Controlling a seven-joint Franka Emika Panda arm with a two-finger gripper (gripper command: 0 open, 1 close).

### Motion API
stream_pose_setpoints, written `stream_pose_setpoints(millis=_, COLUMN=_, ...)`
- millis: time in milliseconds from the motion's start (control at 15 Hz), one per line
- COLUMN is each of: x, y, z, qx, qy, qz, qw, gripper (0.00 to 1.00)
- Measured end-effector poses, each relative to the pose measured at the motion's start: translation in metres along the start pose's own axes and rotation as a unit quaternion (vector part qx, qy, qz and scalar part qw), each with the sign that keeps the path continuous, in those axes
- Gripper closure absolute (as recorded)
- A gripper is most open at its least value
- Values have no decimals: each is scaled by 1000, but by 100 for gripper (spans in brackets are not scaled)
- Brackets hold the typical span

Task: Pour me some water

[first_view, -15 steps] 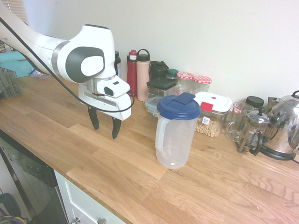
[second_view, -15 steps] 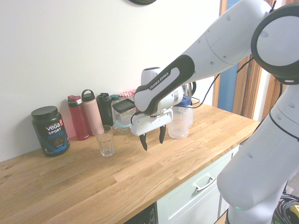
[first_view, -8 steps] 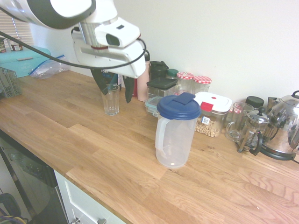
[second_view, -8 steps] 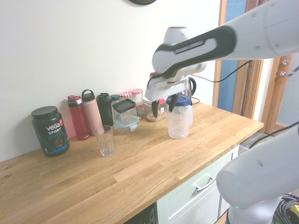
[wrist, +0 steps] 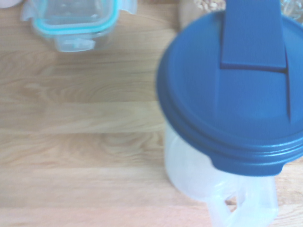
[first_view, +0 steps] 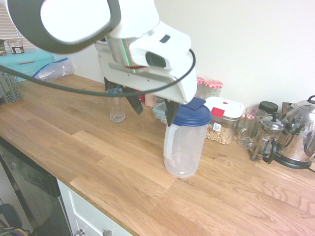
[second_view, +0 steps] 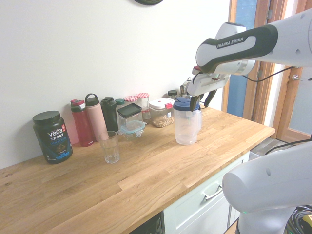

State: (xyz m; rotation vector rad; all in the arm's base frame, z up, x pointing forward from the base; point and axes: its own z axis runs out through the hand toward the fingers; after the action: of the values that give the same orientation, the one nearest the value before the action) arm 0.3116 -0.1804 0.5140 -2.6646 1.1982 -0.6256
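The gripper grabs the clear pitcher by its handle [second_view: 198, 122] next, to pour water into the drinking glass [second_view: 109, 146].
A clear plastic pitcher [first_view: 183, 145] with a blue lid [wrist: 232, 85] stands upright on the wooden counter [first_view: 98, 162], its handle [wrist: 242, 204] turned toward the counter's front edge. I cannot make out water inside it. An empty drinking glass [first_view: 117, 105] stands apart from it along the counter, also seen as the glass [second_view: 109, 146] in the second exterior view. My gripper [first_view: 152, 109] hangs open just above and beside the pitcher's lid with nothing between its fingers. In the second exterior view the gripper [second_view: 203, 101] hovers over the pitcher [second_view: 186, 126].
Along the wall stand water bottles [second_view: 87, 119], a black protein tub [second_view: 52, 136], jars [first_view: 212, 88], a teal-rimmed glass container [wrist: 75, 21], a box of nuts [first_view: 224, 123], a French press [first_view: 266, 140] and a kettle [first_view: 300, 132]. The counter's front edge [first_view: 93, 196] drops to cabinets.
The arm has risen from low over the counter and swung across to above the pitcher. The gripper stayed open throughout.
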Motion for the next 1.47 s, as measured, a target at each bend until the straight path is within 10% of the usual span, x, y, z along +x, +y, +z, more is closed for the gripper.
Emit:
stream_pose_setpoints(millis=667, x=21, y=-10, z=67, qx=-15, qy=-15, qz=5, qw=1000, gripper=0)
stream_pose_setpoints(millis=733, x=23, y=-11, z=69, qx=-15, qy=-12, qz=5, qw=1000, gripper=100)
stream_pose_setpoints(millis=1467, x=39, y=-7, z=80, qx=-22, qy=3, qz=22, qw=999, gripper=100)
